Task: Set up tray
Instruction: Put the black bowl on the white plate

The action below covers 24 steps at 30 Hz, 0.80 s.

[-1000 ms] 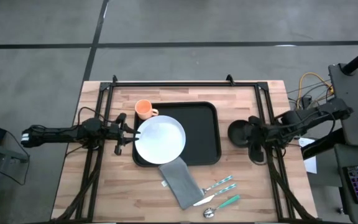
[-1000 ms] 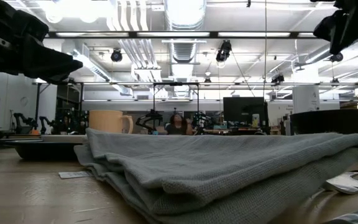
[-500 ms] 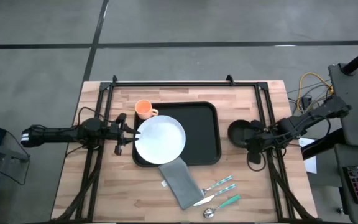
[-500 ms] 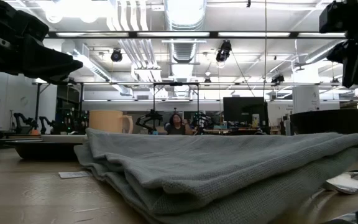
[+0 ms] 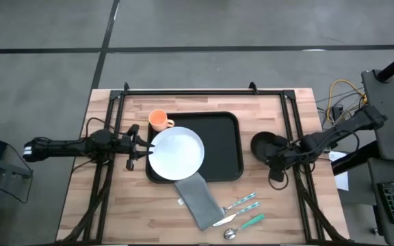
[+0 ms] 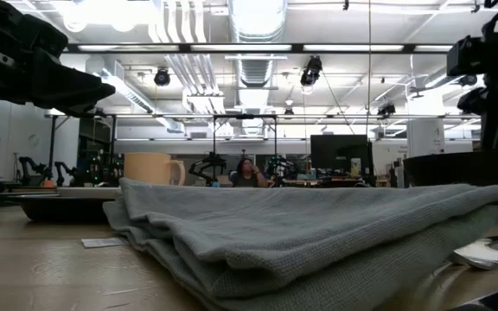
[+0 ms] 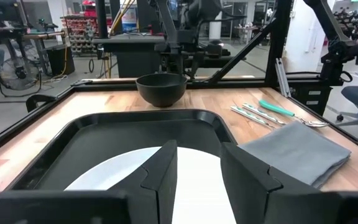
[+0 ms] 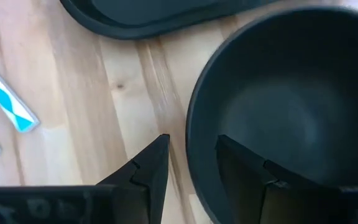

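I should next take hold of the black bowl by its rim (image 8: 192, 124) with my right gripper, so that I can set the bowl on the white plate for the tray.
The black tray (image 5: 221, 147) lies mid-table with the white plate (image 5: 176, 152) on its left part. My left gripper (image 5: 142, 145) reaches in level from the table's left, open, its fingers (image 7: 166, 171) just over the plate's left edge (image 7: 197, 158). A black bowl (image 5: 264, 145) rests on the wood right of the tray. My right gripper (image 8: 191, 162) slants down over the bowl's near rim (image 8: 194, 134), open. One of its fingers (image 8: 151, 165) is outside the bowl and the other is inside, with gaps on both sides of the rim.
An orange cup (image 5: 158, 120) stands on the tray, in its far left corner. A folded grey napkin (image 5: 198, 199) lies near the front edge, with cutlery (image 5: 241, 212) to its right. Bare wood lies at the front left and along the far edge.
My right gripper has come down toward the black bowl and tipped more steeply, ending with its fingers on either side of the bowl's rim. The gap between its fingers looks unchanged. Nothing on the table has moved.
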{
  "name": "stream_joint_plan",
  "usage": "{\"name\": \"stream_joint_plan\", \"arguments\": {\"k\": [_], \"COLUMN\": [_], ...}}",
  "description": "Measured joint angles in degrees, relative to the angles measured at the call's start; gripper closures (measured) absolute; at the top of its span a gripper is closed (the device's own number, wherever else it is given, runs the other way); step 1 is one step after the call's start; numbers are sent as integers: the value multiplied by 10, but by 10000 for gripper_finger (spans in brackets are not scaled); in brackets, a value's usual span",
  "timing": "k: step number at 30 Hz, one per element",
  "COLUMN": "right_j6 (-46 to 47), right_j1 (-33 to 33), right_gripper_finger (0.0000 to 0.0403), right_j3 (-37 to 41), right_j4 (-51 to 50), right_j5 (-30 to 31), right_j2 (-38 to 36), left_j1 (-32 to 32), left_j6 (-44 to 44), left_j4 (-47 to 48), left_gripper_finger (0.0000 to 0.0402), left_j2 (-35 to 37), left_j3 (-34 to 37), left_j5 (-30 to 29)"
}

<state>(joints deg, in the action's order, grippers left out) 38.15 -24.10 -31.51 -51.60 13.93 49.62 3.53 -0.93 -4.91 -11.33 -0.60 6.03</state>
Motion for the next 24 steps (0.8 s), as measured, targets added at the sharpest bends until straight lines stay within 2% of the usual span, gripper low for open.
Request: {"name": "stream_joint_plan", "arguments": {"k": [10,13,19,24], "right_j6": [24,22,19,16], "right_j1": [0,0,0,0], "right_gripper_finger": [287,307,383,392], "right_j3": [33,32,31,31], "right_j4": [20,22,24,25], "right_j5": [12,12,-1,-2], "right_j2": [4,4,4,4], "left_j1": [0,0,0,0], "left_j6": [0,0,0,0], "left_j4": [0,0,0,0], "left_gripper_finger": [297,297,297,297], "left_j2": [0,0,0,0], "left_j3": [0,0,0,0], "left_j5": [0,0,0,0]}}
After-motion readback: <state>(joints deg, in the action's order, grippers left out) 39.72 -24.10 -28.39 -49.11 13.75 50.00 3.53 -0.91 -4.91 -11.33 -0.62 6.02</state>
